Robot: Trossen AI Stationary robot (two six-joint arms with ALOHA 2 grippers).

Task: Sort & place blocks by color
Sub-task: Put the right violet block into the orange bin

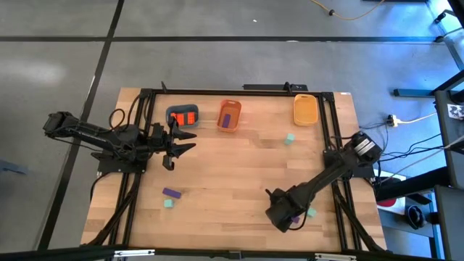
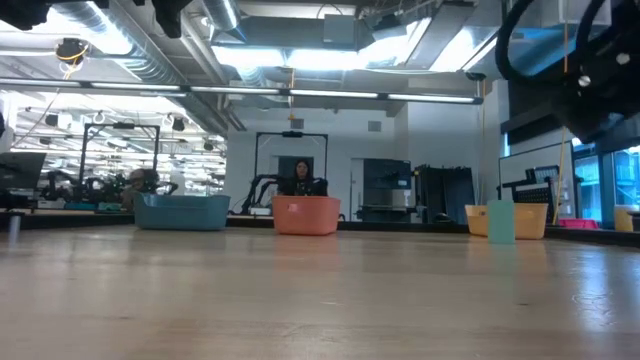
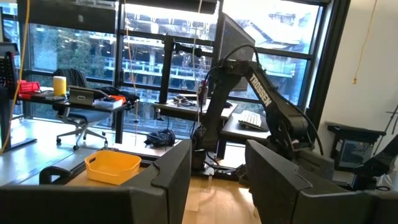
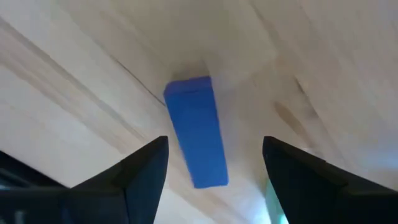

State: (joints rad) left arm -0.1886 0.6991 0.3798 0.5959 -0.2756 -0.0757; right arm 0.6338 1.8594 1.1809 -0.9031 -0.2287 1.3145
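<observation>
I am not ready to close yet, since in the right wrist view the fingers of my right gripper stop above the purple brick (image 4: 198, 134), so I should lower my right gripper first and then close it on the brick.
My right gripper (image 1: 285, 215) hangs open near the table's near right corner, pointing down. A purple oblong brick (image 4: 196, 130) lies flat on the wood between its two fingers, which stand on either side of it without touching. A mint-green cube (image 1: 311, 213) lies just beside it. My left gripper (image 1: 181, 142) is open and empty, held level beside the blue-grey tray (image 1: 183, 116), which holds orange-red bricks (image 1: 187, 118). The orange tray (image 1: 230, 116) holds a purple brick (image 1: 227, 120). The yellow tray (image 1: 305, 110) stands at the far right.
A mint cube (image 1: 289, 138) lies on the wood in front of the yellow tray. A purple brick (image 1: 172, 193) and a mint cube (image 1: 168, 204) lie at the near left. The three trays stand along the far edge. Bare wood lies in the table's middle.
</observation>
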